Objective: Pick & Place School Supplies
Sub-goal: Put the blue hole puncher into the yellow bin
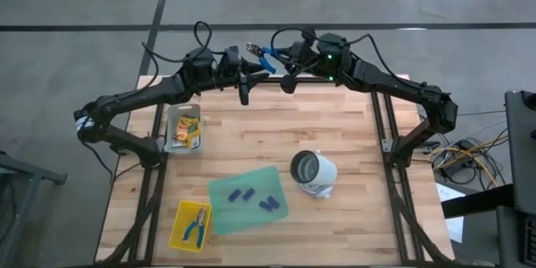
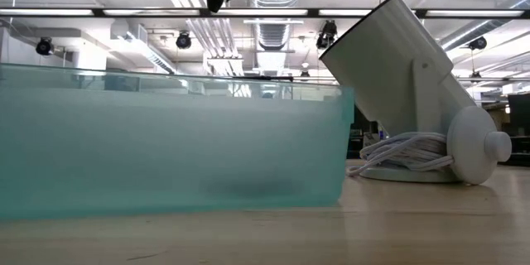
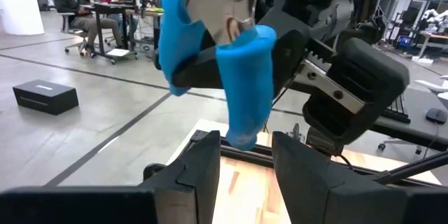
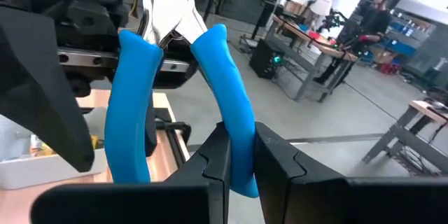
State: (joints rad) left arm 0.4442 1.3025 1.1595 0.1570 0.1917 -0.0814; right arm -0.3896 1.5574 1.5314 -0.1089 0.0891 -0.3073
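The hole puncher needs to go into the yellow basket (image 1: 191,226). My left gripper will grab it by its free blue handle (image 1: 266,64) next.
Blue-handled pliers (image 1: 261,57) hang in the air over the table's far edge, between my two grippers. My right gripper (image 4: 241,155) comes from the right and is shut on one blue handle. The other handle (image 4: 129,112) and the metal head (image 4: 168,0) stand free. My left gripper (image 3: 246,164) comes from the left, level and open, with the other handle's free end (image 3: 241,136) just beyond the gap of its fingers. Crayon boxes (image 1: 184,132) lie in a grey tray. Purple-blue pieces (image 1: 243,194) lie in the green bin. A second blue-handled tool (image 1: 197,224) lies in the yellow basket. My right gripper pinches one blue handle of the pliers near its free end (image 4: 236,129) between its two fingers. The fingers come level from the table's right side and lie across the handle. The pliers are lifted clear, head up, second handle spread apart. My left gripper does not touch the second handle's end.
A white lamp (image 1: 314,174) with its coiled cord lies right of the table's middle. The translucent green bin (image 1: 247,203) stands in the near middle and fills the left of the low view (image 2: 166,149). The yellow basket (image 1: 179,236) stands at the near left.
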